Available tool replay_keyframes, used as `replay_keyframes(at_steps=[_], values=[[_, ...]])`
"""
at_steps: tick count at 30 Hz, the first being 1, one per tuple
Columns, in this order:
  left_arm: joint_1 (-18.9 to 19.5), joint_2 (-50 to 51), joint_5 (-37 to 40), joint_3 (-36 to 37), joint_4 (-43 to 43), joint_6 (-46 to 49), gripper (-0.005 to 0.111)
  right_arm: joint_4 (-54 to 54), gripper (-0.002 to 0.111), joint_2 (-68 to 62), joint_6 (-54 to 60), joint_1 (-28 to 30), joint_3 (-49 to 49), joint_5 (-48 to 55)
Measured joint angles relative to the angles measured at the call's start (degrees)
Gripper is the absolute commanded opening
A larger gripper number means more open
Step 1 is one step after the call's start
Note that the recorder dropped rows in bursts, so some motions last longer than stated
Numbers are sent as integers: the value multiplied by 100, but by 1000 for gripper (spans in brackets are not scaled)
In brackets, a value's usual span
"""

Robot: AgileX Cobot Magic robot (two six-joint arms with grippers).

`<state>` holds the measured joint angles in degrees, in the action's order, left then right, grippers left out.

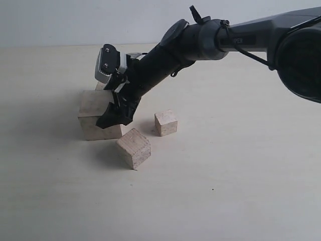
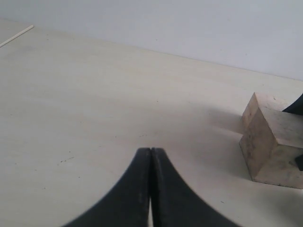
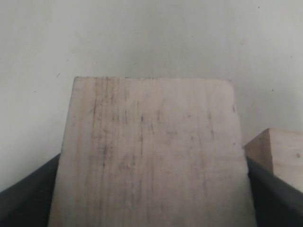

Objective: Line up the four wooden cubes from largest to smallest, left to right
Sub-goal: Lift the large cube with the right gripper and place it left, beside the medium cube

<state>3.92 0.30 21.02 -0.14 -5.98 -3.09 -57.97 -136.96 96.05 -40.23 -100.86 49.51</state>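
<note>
The largest wooden cube's lower edge is down on the pale table and the cube would stand there, so it is time for my right gripper to let go now.
The largest wooden cube stands at the left of the table. My right gripper reaches across and is shut on it. In the right wrist view this cube fills the space between the black fingers, which press on its two sides. A mid-sized cube lies in front, turned at an angle. A small cube sits to the right. Only a sliver of another cube shows behind the wrist; a cube also shows beside the right gripper's finger. My left gripper is shut and empty, with the large cube off to its side.
The pale tabletop stretches bare to the front and right. A white wall rises behind the table. The right arm slants across above the back of the table. The left arm is out of the exterior view.
</note>
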Motion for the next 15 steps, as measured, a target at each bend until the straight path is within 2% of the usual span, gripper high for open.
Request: replay_keyframes(at_steps=[4, 7, 10, 15], values=[[0, 0, 0, 0, 0, 0, 0, 63, 92, 13, -11, 0, 0, 24], [0, 0, 0, 0, 0, 0, 0, 122, 100, 13, -50, 0, 0, 94], [0, 0, 0, 0, 0, 0, 0, 122, 104, 65, -167, 0, 0, 108], [0, 0, 0, 0, 0, 0, 0, 135, 104, 208, -277, 0, 0, 117]])
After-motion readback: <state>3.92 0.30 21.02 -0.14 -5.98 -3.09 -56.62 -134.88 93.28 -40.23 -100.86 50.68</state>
